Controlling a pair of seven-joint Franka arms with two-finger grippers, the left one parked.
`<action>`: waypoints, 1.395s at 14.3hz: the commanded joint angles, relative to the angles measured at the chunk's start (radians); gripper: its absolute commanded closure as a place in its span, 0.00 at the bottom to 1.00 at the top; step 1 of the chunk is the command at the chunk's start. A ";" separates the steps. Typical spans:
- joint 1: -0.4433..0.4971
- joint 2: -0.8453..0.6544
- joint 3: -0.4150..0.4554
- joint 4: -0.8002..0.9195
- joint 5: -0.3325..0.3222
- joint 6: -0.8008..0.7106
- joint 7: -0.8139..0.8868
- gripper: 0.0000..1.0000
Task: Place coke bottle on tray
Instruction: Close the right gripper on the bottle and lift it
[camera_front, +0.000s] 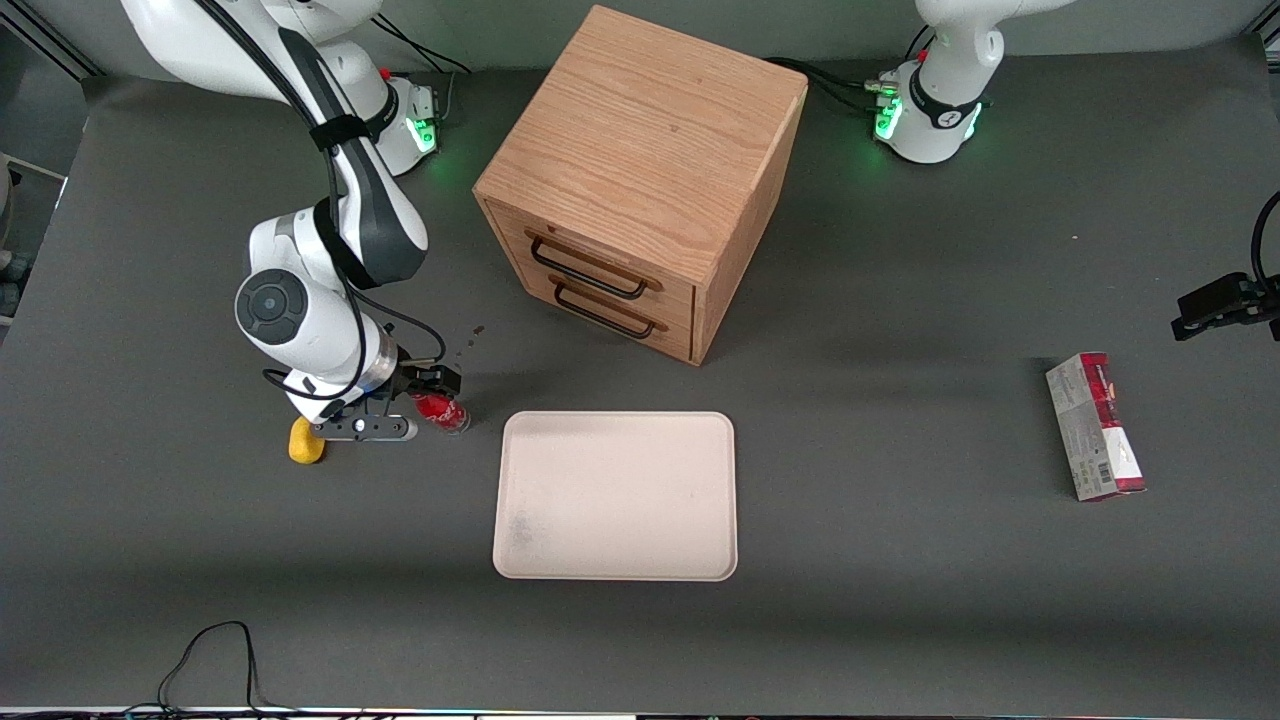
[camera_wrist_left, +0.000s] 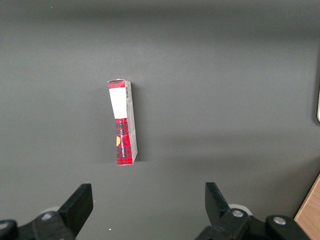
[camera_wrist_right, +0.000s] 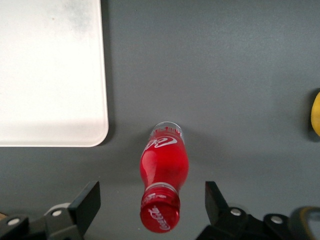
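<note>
The gripper should next take hold of the coke bottle by its red capped top (camera_front: 434, 406), so that it can set the bottle on the cream tray (camera_front: 614, 494).
The coke bottle (camera_wrist_right: 164, 172) is small and red, with a red cap, white script and a clear base. It stands upright on the grey table (camera_front: 900, 560), a short way from the tray (camera_front: 615, 495) toward the working arm's end. My gripper (camera_wrist_right: 152, 200) hangs just above the coke bottle (camera_front: 442, 410) and is open, one finger on each side of the cap with a gap to both. The cream tray (camera_wrist_right: 50, 75) lies flat with nothing on it.
A wooden drawer cabinet (camera_front: 640, 180) stands farther from the front camera than the tray. A yellow object (camera_front: 306, 441) lies close beside my gripper. A red-and-grey carton (camera_front: 1095, 427) lies toward the parked arm's end of the table.
</note>
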 joint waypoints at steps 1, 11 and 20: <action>0.004 0.001 -0.005 -0.015 0.015 0.017 0.015 0.44; 0.001 -0.008 -0.006 0.033 0.010 -0.001 0.001 1.00; -0.002 -0.011 -0.035 0.483 -0.054 -0.542 -0.003 1.00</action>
